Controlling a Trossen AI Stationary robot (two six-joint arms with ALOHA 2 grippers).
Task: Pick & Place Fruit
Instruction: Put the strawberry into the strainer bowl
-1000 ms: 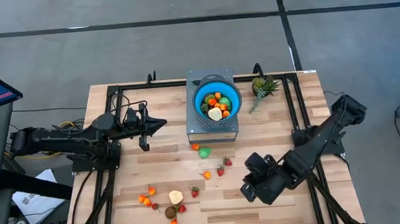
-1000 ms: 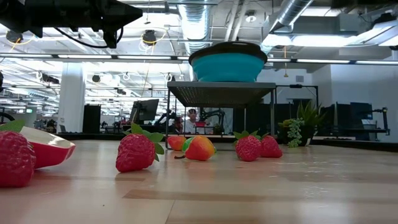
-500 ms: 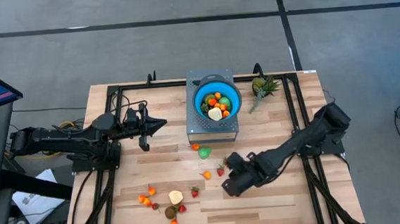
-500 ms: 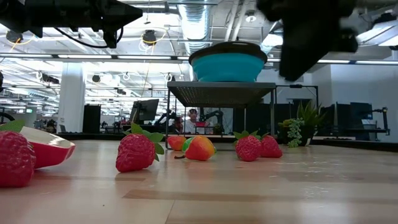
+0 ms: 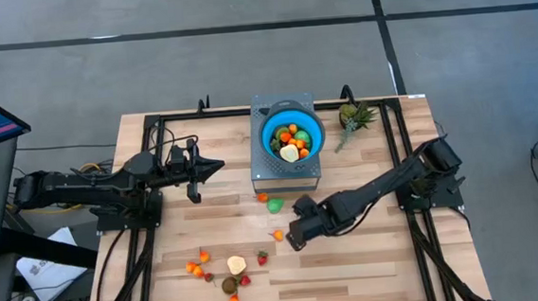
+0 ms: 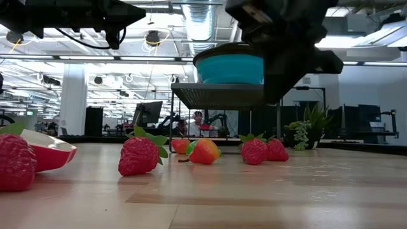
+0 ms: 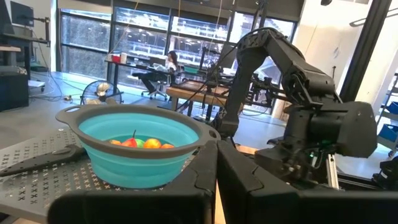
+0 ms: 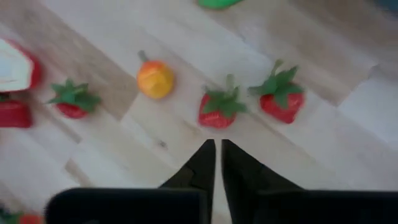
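My right gripper needs to open again next, as its fingers are closed above the strawberry farther from the orange fruit. Then it will lower its fingers to grab that strawberry.
The blue bowl [image 5: 293, 136] holds several small fruits and stands on a grey perforated stand. More toy fruits lie on the wooden table: a green one [image 5: 274, 205], an orange one [image 5: 278, 234], and a strawberry [image 5: 262, 258]. My right gripper [image 5: 296, 236] hangs shut above the middle of the table. Just past its fingertips [image 8: 217, 155] lie two strawberries [image 8: 216, 111] [image 8: 280, 99] and the orange fruit [image 8: 154, 81]; it touches none. My left gripper [image 5: 208, 166] waits shut at the left, raised, facing the bowl [image 7: 134, 146].
A cluster of fruits lies near the table's near left: a pale slice [image 5: 236, 265], small oranges [image 5: 196, 267] and a brown one [image 5: 229, 285]. A spiky green-leaved pineapple-like piece [image 5: 352, 116] sits right of the bowl. Black frame rails run along the table's sides. A person sits far behind [image 6: 196, 118].
My right arm has swung quickly from the table's near right toward the left and far side, and its gripper now stands over the two strawberries at mid-table. The fruits have not moved.
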